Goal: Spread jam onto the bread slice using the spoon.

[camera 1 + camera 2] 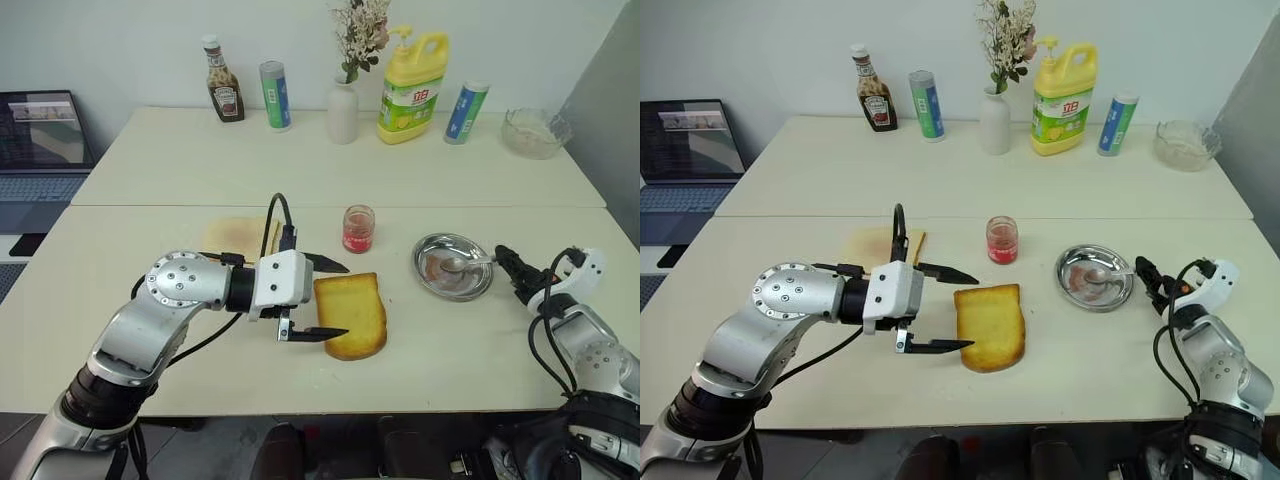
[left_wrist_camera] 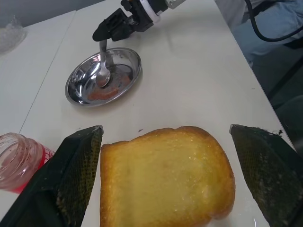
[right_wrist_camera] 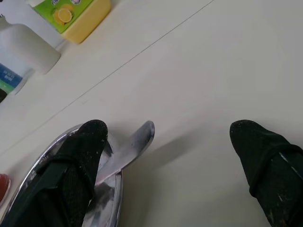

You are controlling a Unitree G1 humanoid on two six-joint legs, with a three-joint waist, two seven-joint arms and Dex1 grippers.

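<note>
The spoon's handle end sticks out over the dish's rim, so my right gripper will grab the spoon there next. Jam smears the dish (image 1: 425, 250) around the spoon's bowl.
The bread slice (image 1: 352, 315), thick and golden with a browner crust, lies flat on the table near the front. My left gripper (image 1: 347, 300) is open at the slice's left end, one finger on each side of it, and holds nothing. Behind the bread stands the small glass jar of red jam (image 1: 358, 229). To the right, the spoon (image 1: 465, 263) rests in a round steel dish (image 1: 425, 250) smeared with jam, its handle sticking out over the right rim. My right gripper (image 3: 170, 128) is open just right of the dish, with the end of the spoon handle (image 3: 130, 149) between its fingers.
A paler flat slice (image 1: 240, 236) lies behind my left forearm. Along the back stand a ketchup bottle (image 1: 222, 92), two tubes (image 1: 274, 95), a white vase (image 1: 343, 108), a yellow detergent bottle (image 1: 412, 88) and a glass bowl (image 1: 535, 132). A laptop (image 1: 40, 150) sits far left.
</note>
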